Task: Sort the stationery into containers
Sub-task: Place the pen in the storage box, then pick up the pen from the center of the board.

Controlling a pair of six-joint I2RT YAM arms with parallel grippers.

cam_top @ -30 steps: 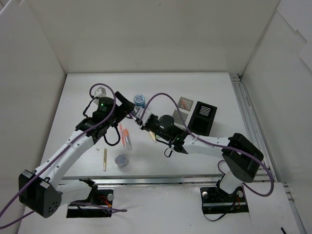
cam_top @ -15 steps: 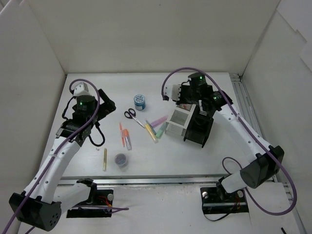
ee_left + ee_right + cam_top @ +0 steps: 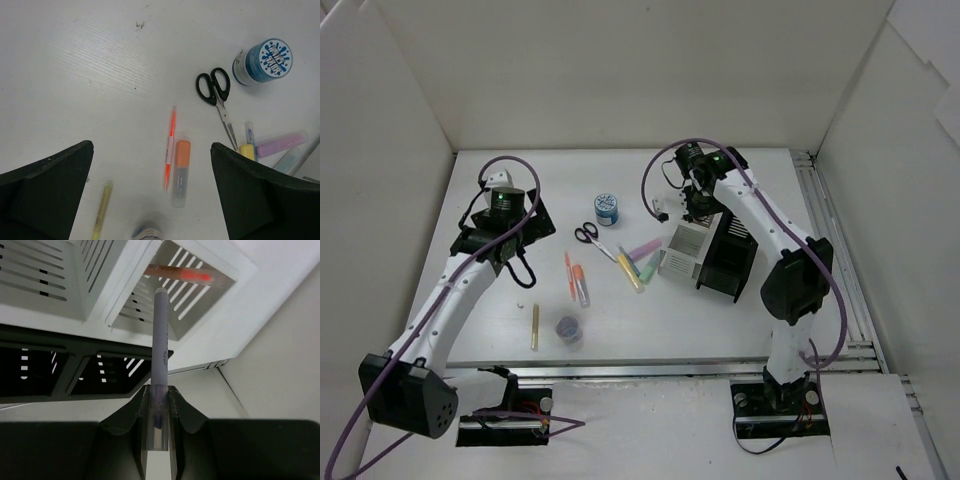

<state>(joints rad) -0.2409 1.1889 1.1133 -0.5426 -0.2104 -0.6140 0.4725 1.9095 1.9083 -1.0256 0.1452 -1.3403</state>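
Note:
My left gripper grabs the orange pen near its scissors-side end (image 3: pixel 568 263) (image 3: pixel 172 126) next, which leaves the pen's other end free for handover to my right gripper.
My right gripper (image 3: pixel 159 405) is shut on a pale purple marker (image 3: pixel 160 360) and holds it tip-first over a compartment of the white mesh organizer (image 3: pixel 125 305), where an orange pen (image 3: pixel 180 274) lies. In the top view this gripper (image 3: pixel 695 203) hangs above the organizer (image 3: pixel 680 252), with the black mesh holder (image 3: pixel 728 258) beside it. My left gripper (image 3: pixel 152 197) is open and empty above the table, over an orange pen (image 3: pixel 170 147) and an orange-capped marker (image 3: pixel 180 172). The scissors (image 3: pixel 216 92), blue tin (image 3: pixel 262 61), yellow pen (image 3: pixel 101 212) and purple jar (image 3: pixel 149 233) lie loose.
Yellow (image 3: pixel 630 270), purple (image 3: pixel 646 248) and green (image 3: pixel 647 268) markers lie just left of the organizer. White walls enclose the table on the left, back and right. A metal rail (image 3: pixel 825 250) runs along the right edge.
My right gripper has moved right with the purple marker and now stands over the white organizer. My left arm has shifted a little left, still open.

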